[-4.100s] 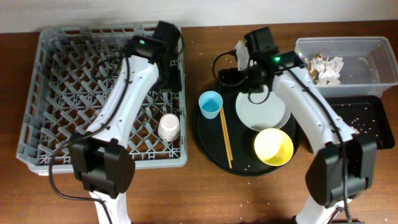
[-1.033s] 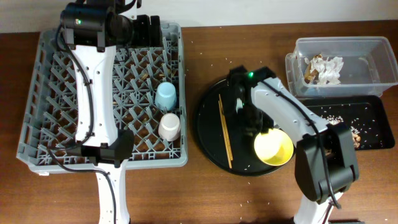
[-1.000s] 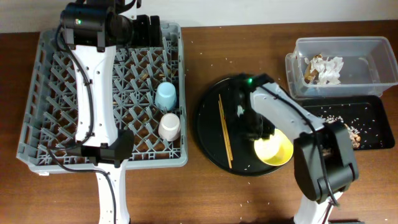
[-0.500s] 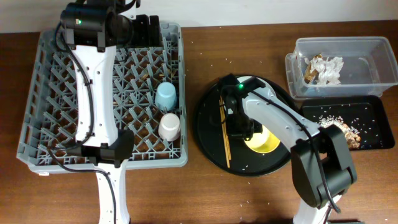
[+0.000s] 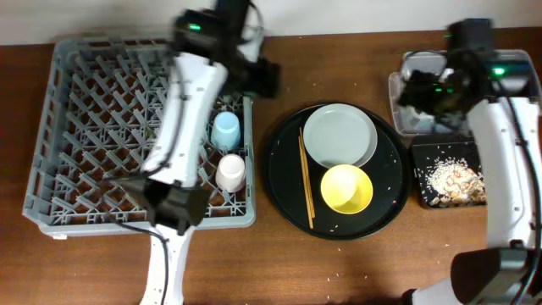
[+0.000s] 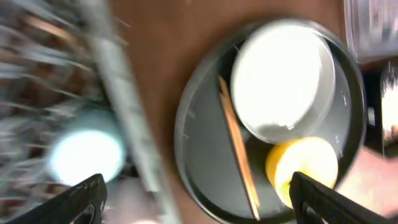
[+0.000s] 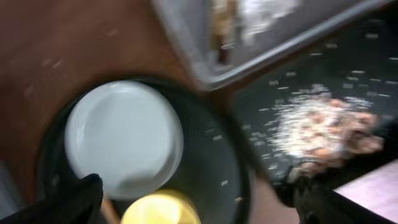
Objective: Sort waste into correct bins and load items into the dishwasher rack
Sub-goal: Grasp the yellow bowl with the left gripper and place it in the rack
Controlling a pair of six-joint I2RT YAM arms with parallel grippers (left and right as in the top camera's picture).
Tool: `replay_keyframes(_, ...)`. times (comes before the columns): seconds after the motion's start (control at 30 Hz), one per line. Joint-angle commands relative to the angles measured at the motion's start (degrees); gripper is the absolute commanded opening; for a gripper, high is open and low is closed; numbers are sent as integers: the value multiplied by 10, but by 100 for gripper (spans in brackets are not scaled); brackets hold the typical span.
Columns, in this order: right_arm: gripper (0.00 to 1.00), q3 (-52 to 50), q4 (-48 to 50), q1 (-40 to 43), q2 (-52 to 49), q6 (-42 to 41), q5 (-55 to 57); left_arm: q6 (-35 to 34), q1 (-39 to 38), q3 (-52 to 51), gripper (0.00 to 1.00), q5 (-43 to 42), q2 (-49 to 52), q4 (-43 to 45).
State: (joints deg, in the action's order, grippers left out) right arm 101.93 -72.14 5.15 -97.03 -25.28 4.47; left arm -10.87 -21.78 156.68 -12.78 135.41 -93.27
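Observation:
I will next pick up the yellow bowl with my left gripper by one edge of its rim, so the bowl's body stays free to be loaded tilted into the dishwasher rack (image 5: 102,127).
The grey dishwasher rack (image 5: 102,127) holds the light-blue cup (image 5: 225,130) and the pink cup (image 5: 229,172) near its right edge. The grey plate (image 5: 340,135), the yellow bowl (image 5: 346,188) and the chopsticks (image 5: 305,178) lie on the round black tray. My left gripper (image 5: 262,78) is open and empty above the rack's right rim (image 6: 118,93). My right gripper (image 5: 417,89) is open and empty over the left end of the clear tub (image 5: 500,85). Beige scraps and crumbs (image 5: 453,178) lie in the shallow black tray (image 5: 423,152). Blurred white and brown waste (image 7: 249,12) shows in the tub.
The round black tray (image 5: 284,191) sits between the rack and the bins. Crumbs are scattered on it and on the brown table (image 5: 339,271). The left wrist view shows the cup (image 6: 87,155), plate (image 6: 283,81) and bowl (image 6: 305,168). The right wrist view shows the plate (image 7: 124,137) and scraps (image 7: 329,124).
My right arm has left the round tray and swung to the clear tub, uncovering the plate. More of the scrap pile in the black tray is in view. My left arm has swung right to the rack's right rim.

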Motion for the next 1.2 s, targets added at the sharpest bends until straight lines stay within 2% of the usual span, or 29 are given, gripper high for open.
replay_keyframes(0.0, 98, -2, -7, 37, -7, 0, 5, -5, -68, -116, 93, -29, -3, 41)
replay_keyframes(0.1, 98, -2, -7, 43, -7, 0, 5, -4, -136, -262, 92, -29, -3, 117)
replay_keyframes(0.2, 98, -2, -7, 43, -7, 0, 5, 4, -172, -316, 89, -22, -3, 156)
replay_keyframes(0.23, 99, -2, -7, 43, -7, 0, 5, 5, -181, -322, 89, -10, -3, 162)
replay_keyframes(0.27, 99, -2, -5, 43, -7, 0, 5, 5, -200, -343, 89, 45, -3, 175)
replay_keyframes(0.3, 99, -1, -5, 43, -7, 0, 5, 5, -215, -369, 82, 78, -3, 195)
replay_keyframes(0.33, 98, -2, -5, 43, -7, 0, 5, 5, -226, -389, 80, 92, -3, 210)
replay_keyframes(0.5, 98, -1, -5, 43, -7, 0, 5, 5, -232, -404, 31, 96, -3, 229)
replay_keyframes(0.53, 99, -1, -5, 43, -7, 0, 5, 4, -232, -404, 10, 96, -3, 229)
replay_keyframes(0.57, 98, -2, -5, 43, -7, 0, 5, 4, -232, -403, 0, 96, -3, 228)
replay_keyframes(0.67, 98, -1, -5, 43, -7, 0, 5, 4, -229, -342, 0, 90, -7, 186)
replay_keyframes(0.77, 98, -1, -5, 43, -7, 0, 5, 5, -206, -152, 0, 107, -23, 102)
replay_keyframes(0.8, 98, -2, -5, 43, -7, 0, 5, 4, -186, -66, 0, 150, -25, 71)
replay_keyframes(0.83, 98, -2, -5, 42, -7, 0, 5, 4, -157, 16, 0, 233, -25, 43)
replay_keyframes(0.87, 98, -2, -5, 42, -7, 0, 5, 4, -131, 53, 0, 333, -25, 35)
replay_keyframes(0.9, 98, -2, -5, 42, -7, 0, 5, 4, -99, 63, 0, 449, -25, 41)
replay_keyframes(0.93, 99, -1, -5, 42, -7, 0, 5, 4, -76, 59, 0, 501, -22, 53)
replay_keyframes(1.03, 98, -2, -5, 42, -7, 0, 5, -5, 3, 13, 0, 561, -1, 154)
replay_keyframes(1.1, 98, -1, -5, 42, -7, 0, 5, -4, 9, -41, 0, 664, 20, 249)
replay_keyframes(1.17, 98, -1, -5, 42, -7, 0, 5, 5, 9, -61, 0, 687, 52, 302)
